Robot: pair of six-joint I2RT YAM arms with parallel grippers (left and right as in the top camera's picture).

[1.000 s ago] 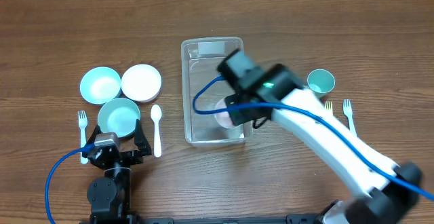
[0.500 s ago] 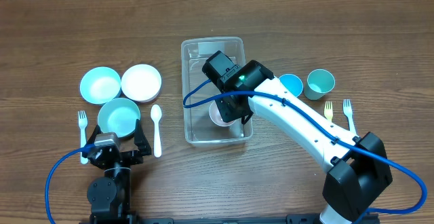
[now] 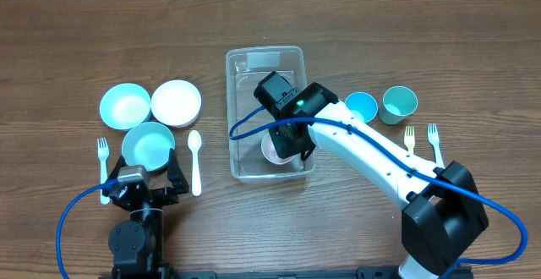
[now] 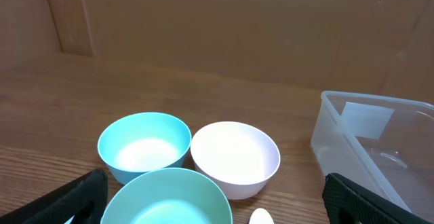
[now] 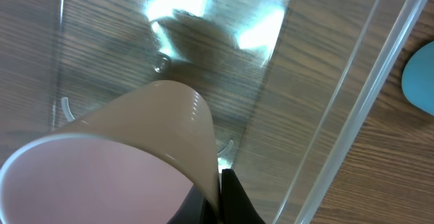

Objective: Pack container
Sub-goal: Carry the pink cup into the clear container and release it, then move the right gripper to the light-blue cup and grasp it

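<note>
The pale pink cup is inside the container and would land on the container's flat bottom, so it is time for my right gripper to release it.
The clear rectangular container stands at the table's centre with its whitish label at the far end; it also shows in the left wrist view and the right wrist view. My right gripper is inside it, shut on the rim of a pale pink cup, which also shows in the right wrist view, over the container's near end. My left gripper is open and empty at the near left, just in front of a teal bowl.
A blue bowl, a white bowl and the teal bowl sit at the left with a white fork and white spoon. A blue cup, teal cup and two forks lie right of the container.
My right arm has swung left with the pink cup and lowered it into the container's near end. The blue cup is uncovered. The left arm has not moved.
</note>
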